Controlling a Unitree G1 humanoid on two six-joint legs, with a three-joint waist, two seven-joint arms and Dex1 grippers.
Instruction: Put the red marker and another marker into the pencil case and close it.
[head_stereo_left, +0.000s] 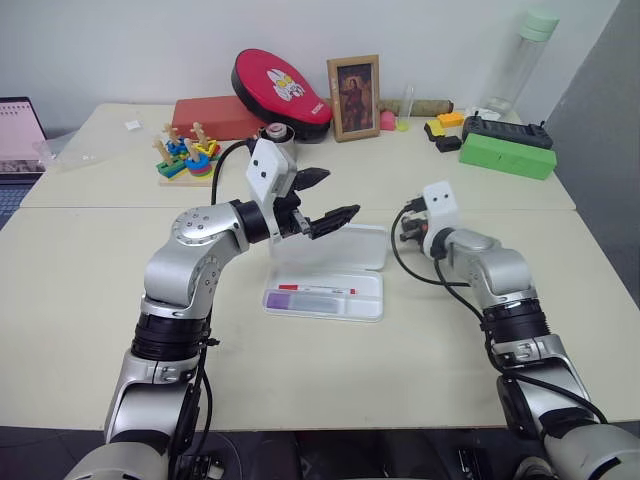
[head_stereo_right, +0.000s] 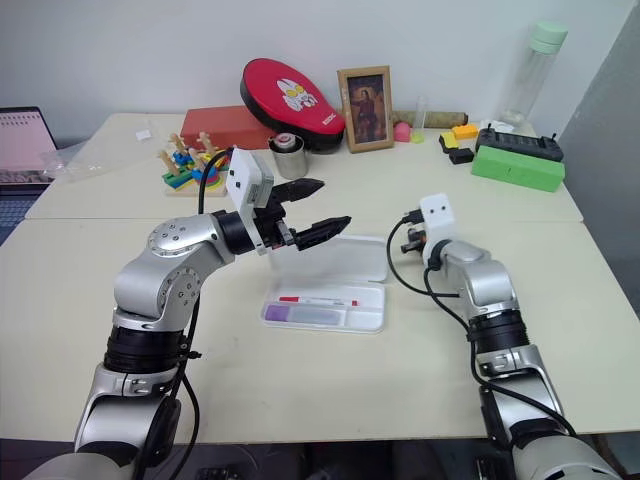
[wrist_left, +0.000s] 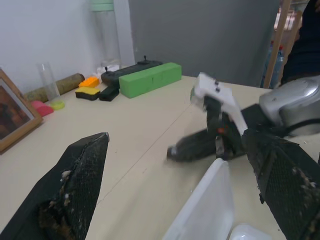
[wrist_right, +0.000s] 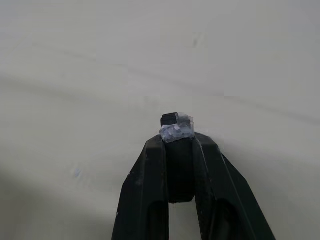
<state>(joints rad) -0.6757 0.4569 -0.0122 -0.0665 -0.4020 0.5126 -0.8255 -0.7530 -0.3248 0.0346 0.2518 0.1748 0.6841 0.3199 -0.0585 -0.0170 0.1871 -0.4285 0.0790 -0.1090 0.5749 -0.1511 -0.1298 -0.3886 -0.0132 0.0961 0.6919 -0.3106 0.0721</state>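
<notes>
My right gripper holds the small dark object (wrist_right: 177, 128) and needs to keep holding it, because the object hangs above the white tabletop in the right wrist view. I should move it about 15 cm across, over the open pencil case, and lower it about 4 cm before letting go.
The white pencil case (head_stereo_left: 372, 309) lies open in the middle of the table, its lid (head_stereo_left: 345, 248) standing up at the far side. Inside lie the red marker (head_stereo_left: 318, 290) and, in front of it, a wide, flat purple-and-clear case (head_stereo_left: 298, 301). My left gripper (head_stereo_left: 339, 195) hovers open just above the lid's left end, with nothing between its fingers. My right gripper (head_stereo_left: 408, 232) is to the right of the case, a little above the table. In the right wrist view it (wrist_right: 177, 137) is shut on a small dark object (wrist_right: 175, 125) with a pale grey tip.
Along the back of the table stand a red box (head_stereo_left: 215, 117), a red pad (head_stereo_left: 280, 82), a picture frame (head_stereo_left: 353, 97), a wooden stacking toy (head_stereo_left: 185, 155), a green block (head_stereo_left: 507, 155) and a tall bottle (head_stereo_left: 520, 60). A laptop (head_stereo_left: 18, 130) sits at the far left.
</notes>
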